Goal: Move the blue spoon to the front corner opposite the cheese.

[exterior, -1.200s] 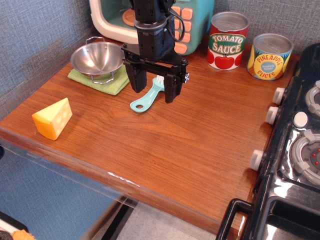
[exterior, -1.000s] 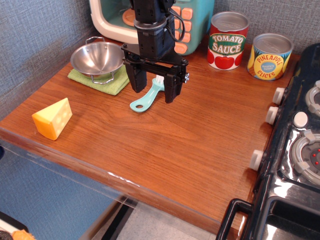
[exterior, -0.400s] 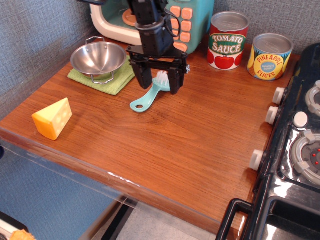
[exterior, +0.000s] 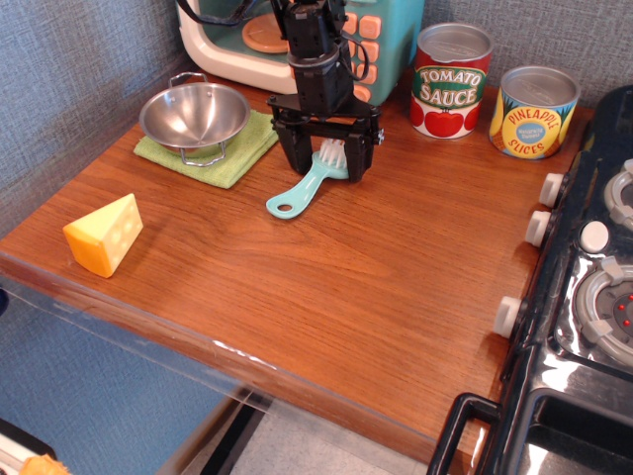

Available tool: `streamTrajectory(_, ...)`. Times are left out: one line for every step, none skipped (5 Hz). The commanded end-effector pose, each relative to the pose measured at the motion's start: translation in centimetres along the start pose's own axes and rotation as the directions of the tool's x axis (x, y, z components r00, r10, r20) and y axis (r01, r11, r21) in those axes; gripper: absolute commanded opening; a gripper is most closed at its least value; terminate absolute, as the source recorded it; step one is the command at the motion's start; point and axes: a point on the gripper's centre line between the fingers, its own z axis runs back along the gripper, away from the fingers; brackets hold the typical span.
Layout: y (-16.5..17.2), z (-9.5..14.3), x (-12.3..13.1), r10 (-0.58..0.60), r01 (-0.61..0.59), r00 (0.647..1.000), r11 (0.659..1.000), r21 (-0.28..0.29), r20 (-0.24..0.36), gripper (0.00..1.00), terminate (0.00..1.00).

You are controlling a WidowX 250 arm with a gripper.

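I will next pick up the blue brush by its bristled head [exterior: 333, 159] with my gripper, so that I can move it to the front corner opposite the cheese.
The blue brush [exterior: 305, 190], light teal with white bristles, lies on the wood countertop [exterior: 326, 287] at the back middle, with its handle end pointing front-left. My gripper [exterior: 325, 164] is low over it. The jaws are open and straddle the bristled head, one finger [exterior: 294, 156] on its left and one on its right. I cannot tell whether a finger touches the head. The yellow cheese [exterior: 104, 235] wedge sits at the front left corner. The front right corner [exterior: 435, 406] of the counter is bare wood.
A steel bowl [exterior: 193, 114] on a green cloth [exterior: 220, 158] sits left of the gripper. A toy microwave [exterior: 227, 35] stands behind it. A tomato sauce can [exterior: 452, 79] and a pineapple can [exterior: 534, 111] stand at the back right. A black stove [exterior: 593, 297] borders the right edge.
My gripper has moved back and to the right and come down around the brush's head. The brush has shifted slightly to the right. Nothing else moved.
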Motion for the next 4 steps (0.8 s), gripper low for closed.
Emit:
streamTrajectory(-0.9, 0.1, 1.1, -0.042, 0.042, 0.999, 0.999, 0.034, 0.011, 0.00, 0.00)
streamTrajectory(-1.3, -0.2, 0.7, -0.055, 0.055, 0.998, 0.998, 0.031, -0.003, 0.00, 0.00)
streamTrajectory(-2.3, 2.4, 0.8, -0.062, 0.062, 0.997, 0.998, 0.006, 0.034, 0.00, 0.00)
streamTrajectory(-4.1, 5.8, 0.2, -0.067, 0.077, 0.991, 0.993, -0.085, 0.112, 0.00, 0.00)
